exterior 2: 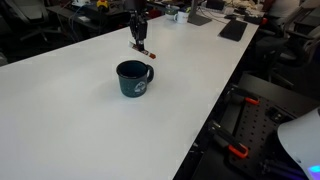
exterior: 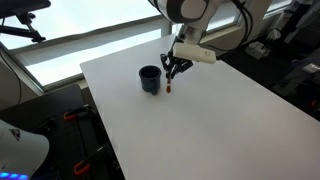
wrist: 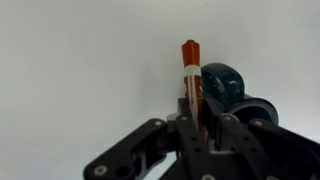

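The marker's orange-red tip (exterior: 168, 90) (wrist: 190, 48) is still above the white table close beside the mug, so my gripper needs to lower the marker before it lets go.
My gripper (wrist: 192, 112) is shut on a slim orange-red marker (wrist: 190, 75), which sticks out past the fingertips. In both exterior views the gripper (exterior: 173, 70) (exterior 2: 139, 38) hangs above the white table with the marker (exterior: 170, 86) (exterior 2: 147, 50) held sideways, nearly level with it, tip well clear of the surface. A dark blue mug (exterior: 150, 79) (exterior 2: 132, 79) stands upright on the table beside the gripper, a short gap away. In the wrist view the mug (wrist: 222, 86) shows just behind the marker.
The white table (exterior: 200, 120) (exterior 2: 60, 110) is large, with edges near both sides. Dark keyboards or devices (exterior 2: 233, 30) lie at its far end. Office clutter and black equipment surround the table.
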